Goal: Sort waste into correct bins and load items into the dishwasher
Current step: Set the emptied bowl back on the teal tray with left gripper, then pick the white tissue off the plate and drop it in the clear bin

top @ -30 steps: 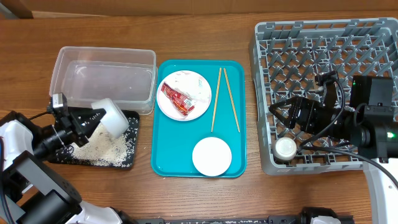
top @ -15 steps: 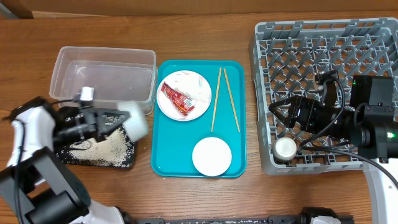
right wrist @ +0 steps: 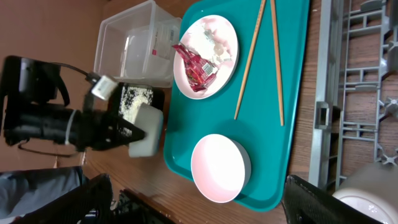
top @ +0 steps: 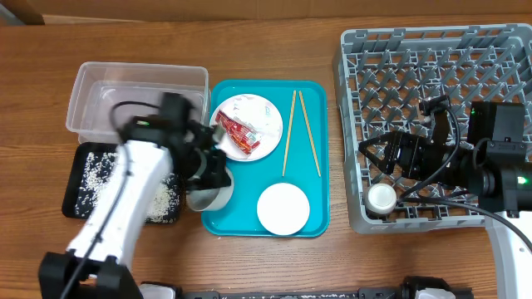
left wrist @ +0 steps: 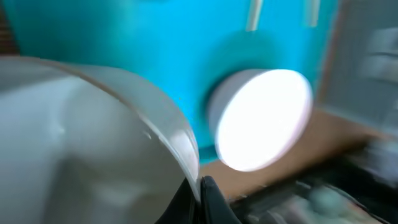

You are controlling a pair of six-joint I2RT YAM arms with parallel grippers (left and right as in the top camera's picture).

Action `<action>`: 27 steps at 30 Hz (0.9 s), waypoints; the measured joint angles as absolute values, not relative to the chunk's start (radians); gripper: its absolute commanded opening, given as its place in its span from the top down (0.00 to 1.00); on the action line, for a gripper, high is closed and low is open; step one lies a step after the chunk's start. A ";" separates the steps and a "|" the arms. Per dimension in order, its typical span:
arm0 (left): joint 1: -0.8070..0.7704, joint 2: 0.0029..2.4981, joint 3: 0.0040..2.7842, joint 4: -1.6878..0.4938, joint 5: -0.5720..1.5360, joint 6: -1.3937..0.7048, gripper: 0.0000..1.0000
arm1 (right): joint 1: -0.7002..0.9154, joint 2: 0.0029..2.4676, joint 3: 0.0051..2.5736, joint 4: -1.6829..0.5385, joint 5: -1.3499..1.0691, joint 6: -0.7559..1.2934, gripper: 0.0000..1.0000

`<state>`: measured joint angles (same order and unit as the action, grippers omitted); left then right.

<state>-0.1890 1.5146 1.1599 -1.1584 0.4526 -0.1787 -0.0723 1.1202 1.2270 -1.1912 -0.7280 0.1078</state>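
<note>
My left gripper should keep holding the white bowl and lower it about 5 cm first, then let go once it lies flat on the teal tray. The bowl is tilted and sticks out past the tray's edge.
My left gripper [top: 202, 170] is shut on the rim of a white bowl [top: 209, 191] and holds it over the left edge of the teal tray [top: 316, 218]. In the blurred left wrist view the rim [left wrist: 180, 143] sits pinched between my fingers [left wrist: 208, 199]. White rice [top: 158, 199] lies in the black tray [top: 76, 178]. The clear tub [top: 137, 104] stands behind it. A plate [top: 253, 112] holds the red wrapper [top: 235, 133] and tissue. Chopsticks [top: 291, 133] and a round white dish [top: 283, 209] lie on the teal tray. My right gripper [top: 386, 154] is open over the grey rack [top: 432, 62].
A small white cup [top: 381, 198] stands in the rack's front left corner. The right wrist view shows the teal tray [right wrist: 298, 93], the dish [right wrist: 221, 168], the plate [right wrist: 214, 46], the clear tub [right wrist: 134, 46] and the rack's edge [right wrist: 323, 118].
My left arm has swung right with the bowl, from above the black tray to the teal tray's left edge. The rice lies uncovered in the black tray. The right arm has not moved.
</note>
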 measured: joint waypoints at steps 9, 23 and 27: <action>-0.600 1.555 1.123 -1.021 0.046 -0.538 0.91 | -0.072 1.120 1.227 -1.191 -0.728 0.107 0.10; -0.601 1.581 1.317 -0.819 -0.142 -0.543 0.05 | -0.072 1.120 1.227 -1.191 -0.728 0.104 0.09; -0.564 1.599 1.335 -0.628 -0.197 -0.436 0.06 | -0.072 1.120 1.227 -1.190 -0.728 0.104 0.09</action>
